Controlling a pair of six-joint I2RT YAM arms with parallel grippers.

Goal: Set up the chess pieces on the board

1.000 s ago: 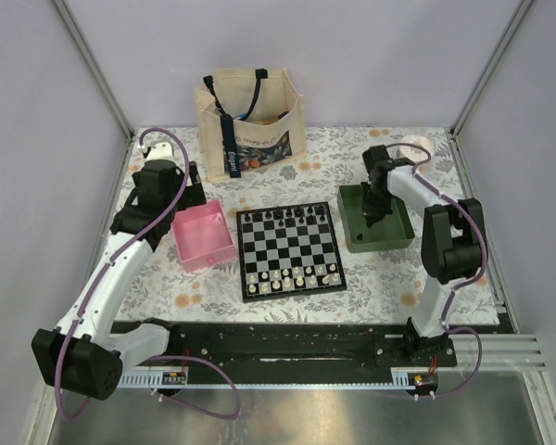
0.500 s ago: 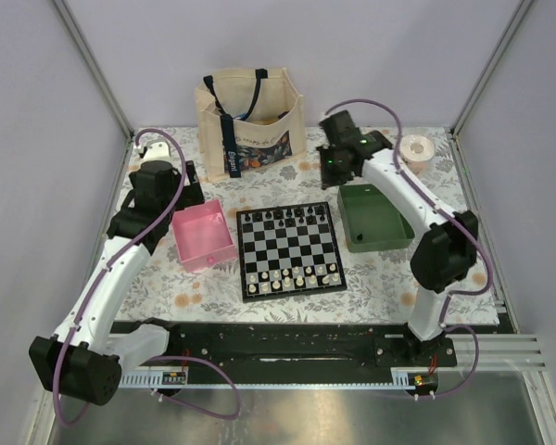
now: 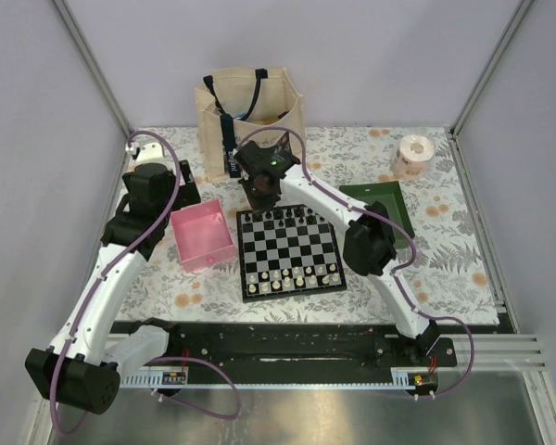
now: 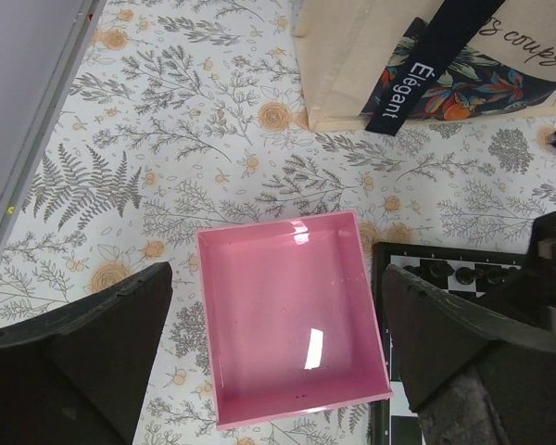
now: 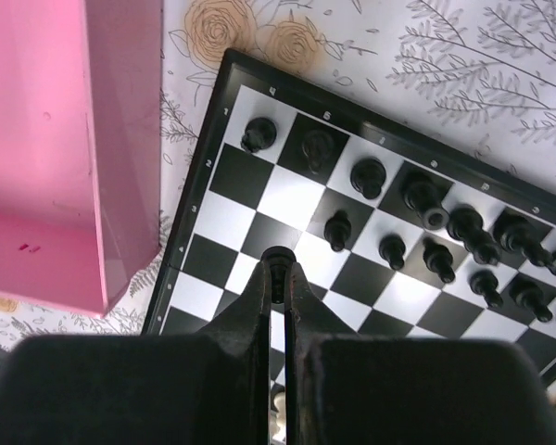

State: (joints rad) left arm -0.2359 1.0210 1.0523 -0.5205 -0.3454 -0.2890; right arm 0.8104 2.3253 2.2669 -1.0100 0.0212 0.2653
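Note:
My right gripper should stay closed on the black chess piece until I have lowered it about 7 cm to the free white square. The piece is above the board (image 3: 288, 245) and would fall if I opened now.
The board (image 3: 288, 245) lies in the middle of the table. Several black chess pieces (image 3: 293, 218) stand on its two far rows and show from above in the right wrist view (image 5: 368, 176). White pieces (image 3: 292, 276) line the near rows. My right gripper (image 3: 261, 198) hangs over the board's far-left corner. Its fingers are shut on one black chess piece (image 5: 277, 256), above the squares (image 5: 287, 197) near the left edge. My left gripper (image 4: 273, 278) is open and empty above the pink tray (image 4: 278, 227).
The pink tray (image 3: 204, 239) sits just left of the board. The green tray (image 3: 389, 200) lies to its right, partly behind my right arm. A cloth tote bag (image 3: 250, 116) stands at the back. A tape roll (image 3: 411, 156) sits far right.
My right arm has swung left from the green tray, past the tote bag, to the board's far-left corner, fingers shut throughout. The left arm has barely shifted.

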